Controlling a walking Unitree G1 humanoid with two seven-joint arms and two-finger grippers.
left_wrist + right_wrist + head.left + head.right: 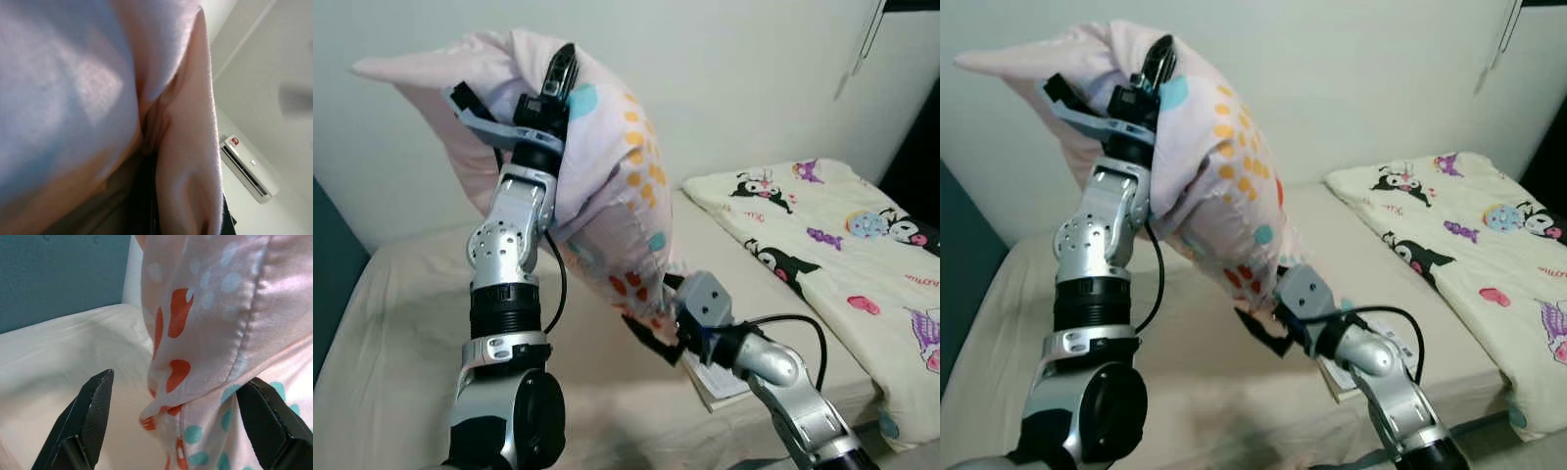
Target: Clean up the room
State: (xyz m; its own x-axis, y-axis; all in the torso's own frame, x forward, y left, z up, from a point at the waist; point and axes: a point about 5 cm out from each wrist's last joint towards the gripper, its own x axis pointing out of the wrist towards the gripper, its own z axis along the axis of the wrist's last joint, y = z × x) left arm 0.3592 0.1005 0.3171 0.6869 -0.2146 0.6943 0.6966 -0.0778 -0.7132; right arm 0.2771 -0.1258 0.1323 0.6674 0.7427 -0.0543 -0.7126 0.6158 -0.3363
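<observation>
The pillow's stuffed body (602,162) is wide and bulging, so my right gripper will next grab the pillow by a fold of its cloth near the middle of its length.
A pink pillow (607,166) with orange and teal spots hangs high over the bed, held up by my raised left gripper (558,83), which is shut on its upper part. Pink fabric (98,98) presses close against the left wrist camera. My right gripper (178,426) is open at the pillow's lower corner (166,396), one finger on each side of the hanging edge. In the head views the right gripper (651,338) sits just under the pillow's bottom corner.
The bed has a beige sheet (411,333). A cream blanket with cartoon prints (842,255) lies folded on its right side. A booklet (715,382) lies near the front edge under my right arm. A white wall (754,78) stands behind.
</observation>
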